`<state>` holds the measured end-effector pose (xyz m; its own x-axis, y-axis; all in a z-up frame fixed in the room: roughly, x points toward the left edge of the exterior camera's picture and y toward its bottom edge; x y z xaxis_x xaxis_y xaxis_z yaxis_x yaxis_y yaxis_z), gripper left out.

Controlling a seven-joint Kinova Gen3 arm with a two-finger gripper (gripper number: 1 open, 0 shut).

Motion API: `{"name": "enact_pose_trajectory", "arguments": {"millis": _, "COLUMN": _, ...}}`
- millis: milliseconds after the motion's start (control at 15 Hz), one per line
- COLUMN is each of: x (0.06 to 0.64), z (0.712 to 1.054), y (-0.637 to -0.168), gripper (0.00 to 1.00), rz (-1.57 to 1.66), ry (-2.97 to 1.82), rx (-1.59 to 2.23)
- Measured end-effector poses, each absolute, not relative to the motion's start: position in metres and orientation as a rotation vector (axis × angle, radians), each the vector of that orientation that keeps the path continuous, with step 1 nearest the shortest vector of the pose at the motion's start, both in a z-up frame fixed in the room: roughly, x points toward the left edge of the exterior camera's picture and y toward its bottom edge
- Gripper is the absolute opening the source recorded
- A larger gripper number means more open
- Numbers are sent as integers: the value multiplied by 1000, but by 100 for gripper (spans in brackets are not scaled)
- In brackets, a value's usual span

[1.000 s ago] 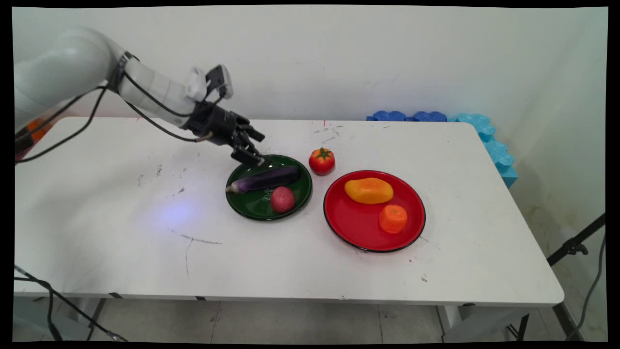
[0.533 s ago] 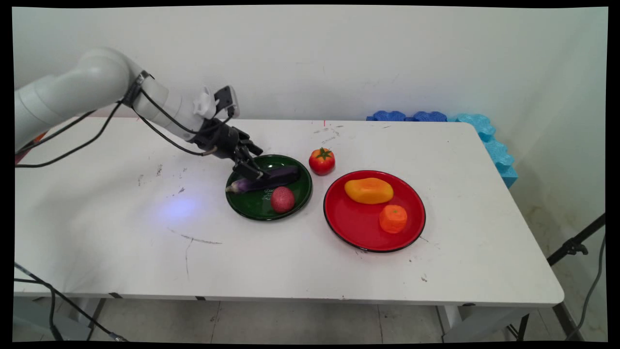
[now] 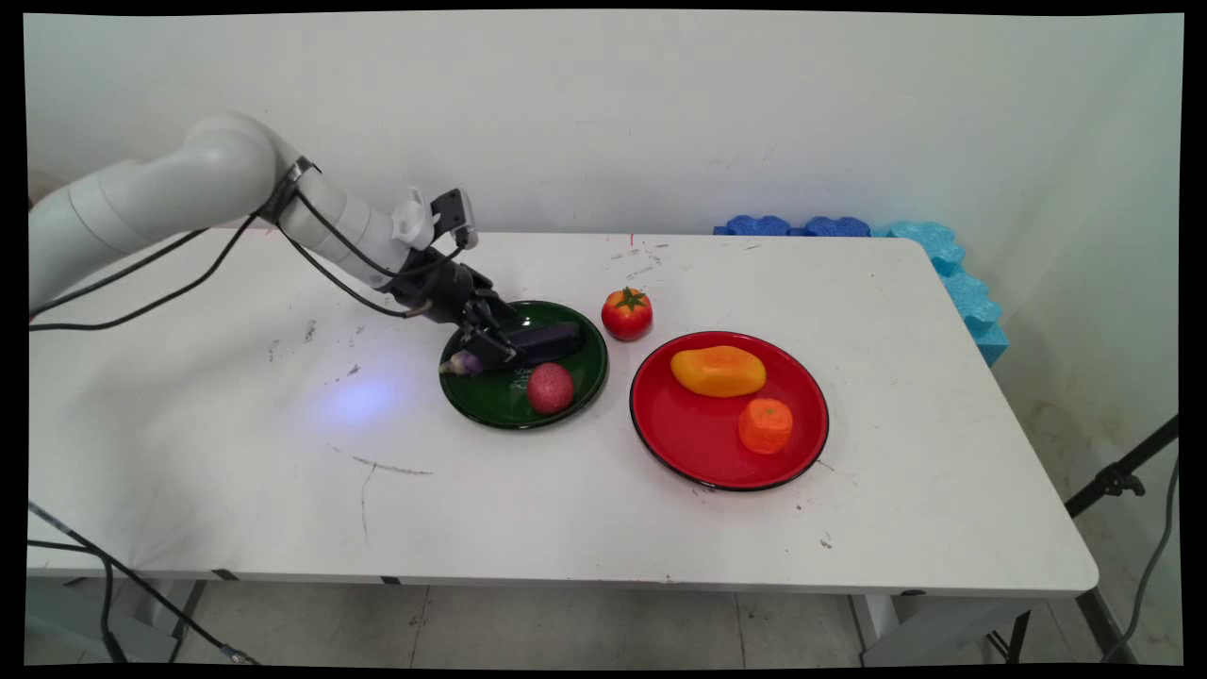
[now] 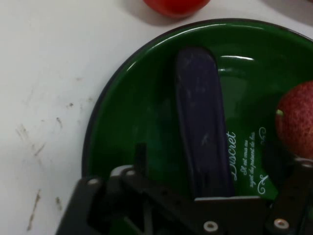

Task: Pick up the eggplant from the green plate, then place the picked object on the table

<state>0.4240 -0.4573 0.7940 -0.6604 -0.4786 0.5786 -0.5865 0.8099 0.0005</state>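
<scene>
The eggplant needs to come out of the green plate [image 3: 495,403]. My gripper will next grab the eggplant's stem end to lift it out.
A dark purple eggplant [image 3: 542,341] [image 4: 198,112] lies across the green plate [image 3: 495,403] [image 4: 132,122], beside a round pinkish-red fruit [image 3: 550,388] [image 4: 296,122]. My gripper [image 3: 490,353] [image 4: 220,164] is down inside the plate over the eggplant's stem end. It is open, with one finger on each side of the eggplant. In the main view the gripper hides the eggplant's left part, apart from the stem tip.
A red tomato [image 3: 627,313] [image 4: 176,5] stands on the table just beyond the green plate. To the right, a red plate [image 3: 698,443] holds a yellow-orange mango [image 3: 719,371] and an orange [image 3: 766,425]. Blue foam pieces [image 3: 943,255] line the far right edge.
The gripper has come down from above the green plate's far-left rim into the plate, and now straddles the eggplant. The eggplant and the other things have stayed in place.
</scene>
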Motion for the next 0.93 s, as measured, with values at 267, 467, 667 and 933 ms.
{"name": "enact_pose_trajectory", "arguments": {"millis": 267, "x": 421, "z": 788, "y": -458, "gripper": 0, "rz": 237, "ry": -2426, "rx": 776}}
{"name": "enact_pose_trajectory", "arguments": {"millis": 467, "x": 418, "z": 786, "y": -458, "gripper": 0, "rz": 232, "ry": -2432, "rx": 764}}
{"name": "enact_pose_trajectory", "arguments": {"millis": 667, "x": 414, "z": 791, "y": -459, "gripper": 0, "rz": 238, "ry": -2430, "rx": 747}}
{"name": "enact_pose_trajectory", "arguments": {"millis": 933, "x": 403, "z": 829, "y": -460, "gripper": 0, "rz": 272, "ry": -2394, "rx": 701}}
